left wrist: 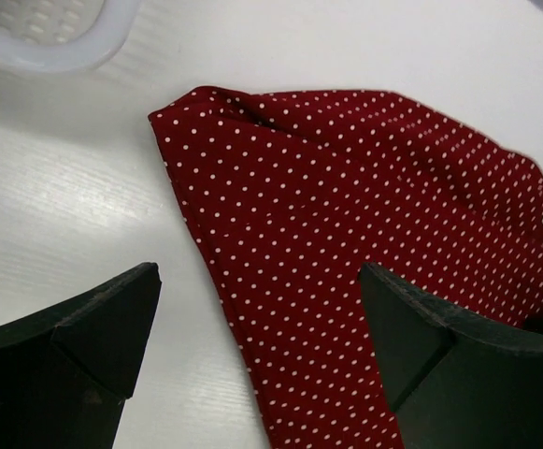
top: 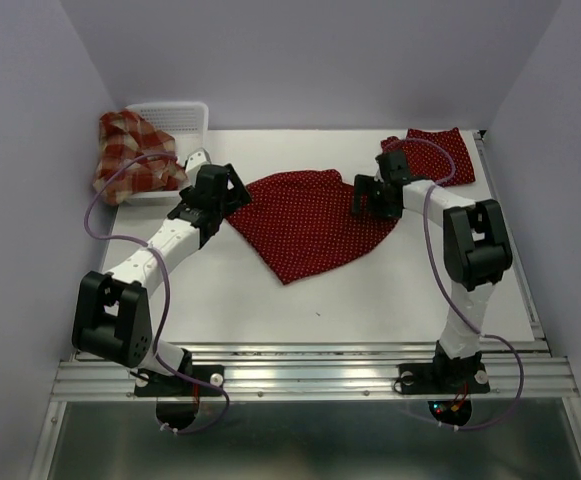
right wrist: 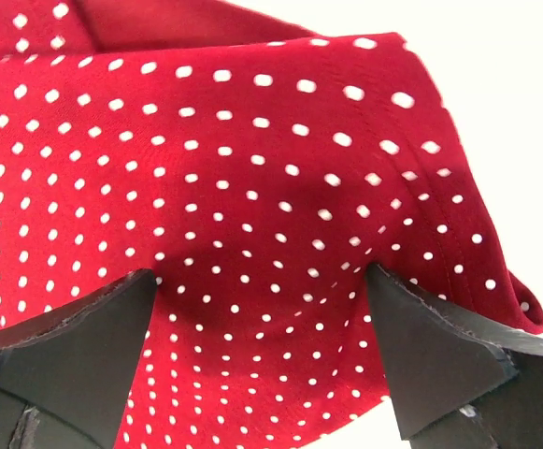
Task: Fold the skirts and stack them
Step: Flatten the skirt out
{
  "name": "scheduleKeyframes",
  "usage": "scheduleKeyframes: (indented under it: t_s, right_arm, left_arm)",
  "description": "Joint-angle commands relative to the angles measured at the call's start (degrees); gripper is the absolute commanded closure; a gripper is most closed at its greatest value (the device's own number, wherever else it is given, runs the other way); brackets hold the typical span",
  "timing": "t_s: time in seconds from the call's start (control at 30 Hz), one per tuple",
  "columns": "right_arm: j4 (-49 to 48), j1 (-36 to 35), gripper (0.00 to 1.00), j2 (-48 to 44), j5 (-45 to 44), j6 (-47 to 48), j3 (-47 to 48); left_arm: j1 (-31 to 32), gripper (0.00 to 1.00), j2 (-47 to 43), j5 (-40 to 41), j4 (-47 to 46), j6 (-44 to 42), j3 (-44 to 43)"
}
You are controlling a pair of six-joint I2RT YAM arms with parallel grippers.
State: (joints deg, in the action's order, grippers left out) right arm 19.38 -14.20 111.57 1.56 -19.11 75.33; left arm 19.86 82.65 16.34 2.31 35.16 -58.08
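Observation:
I will next grab the dark red skirt's corner [top: 230, 211] [left wrist: 171, 120] nearest the basket with my left gripper, and from there I will lift and straighten the skirt for folding.
A dark red polka-dot skirt [top: 310, 228] lies spread flat mid-table. My left gripper [top: 233, 196] is open well above its left edge; in the left wrist view the gripper [left wrist: 260, 290] straddles the skirt's hem [left wrist: 364, 206]. My right gripper [top: 366, 198] is open over the skirt's right edge; in the right wrist view the gripper [right wrist: 262, 281] has both fingertips down against the cloth [right wrist: 252, 140]. A second polka-dot skirt [top: 442, 154] lies folded at the back right. The plaid skirt [top: 133, 155] hangs bunched over the basket at the back left.
A white mesh basket [top: 182, 114] stands at the back left corner, its rim also in the left wrist view [left wrist: 56, 47]. Purple walls close in the table on three sides. A metal rail [top: 310, 372] runs along the near edge.

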Motion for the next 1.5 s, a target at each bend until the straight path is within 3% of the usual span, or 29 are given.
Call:
scheduleKeyframes:
  t_s: [0.0,0.1,0.23,0.33,0.57,0.73,1.07,1.27,1.37,1.43,1.47]
  right_arm:
    - [1.72,1.89,0.00,8.90,2.21,9.95,7.97]
    - [3.99,1.89,0.00,10.25,5.20,15.76,15.88]
    - [2.77,0.50,0.00,3.51,8.63,18.41,15.47]
    - [2.25,-2.05,0.00,-3.60,7.58,20.61,9.85]
    - [-0.93,-9.17,0.00,-16.36,6.88,13.93,-5.88]
    - [-0.13,-16.47,0.00,-20.33,0.29,13.05,-11.07]
    - [-1.01,-21.93,0.00,-22.62,-0.77,12.70,-15.30]
    - [-1.18,-24.65,0.00,-22.54,-2.95,12.35,-15.92]
    - [-0.83,-25.70,0.00,-22.01,-4.46,11.29,-16.09]
    - [-0.83,-25.71,0.00,-22.01,-4.99,10.94,-16.18]
    - [-0.74,-25.71,0.00,-21.92,-5.08,10.77,-16.18]
  left_arm:
    - [0.18,0.01,-2.32,0.27,3.58,1.14,1.31]
    - [0.18,0.01,-2.58,0.54,5.42,2.37,2.18]
    - [0.01,0.01,-2.68,1.41,4.99,3.95,5.00]
    - [-0.78,0.01,-1.45,1.85,4.47,4.13,5.44]
    - [-7.63,0.01,3.99,-1.21,-4.48,1.50,6.41]
    - [-8.52,0.01,8.83,-5.87,-10.91,-2.28,4.83]
    - [-11.33,0.02,16.49,-5.62,-13.47,-3.95,0.96]
    - [-11.86,0.13,20.53,-7.90,-14.08,-5.63,-0.97]
    - [-11.77,0.26,22.37,-11.66,-14.87,-5.63,-1.16]
    - [-11.68,0.28,22.64,-12.47,-15.40,-5.71,-1.07]
    - [-11.60,0.38,22.55,-12.47,-15.49,-5.89,-0.98]
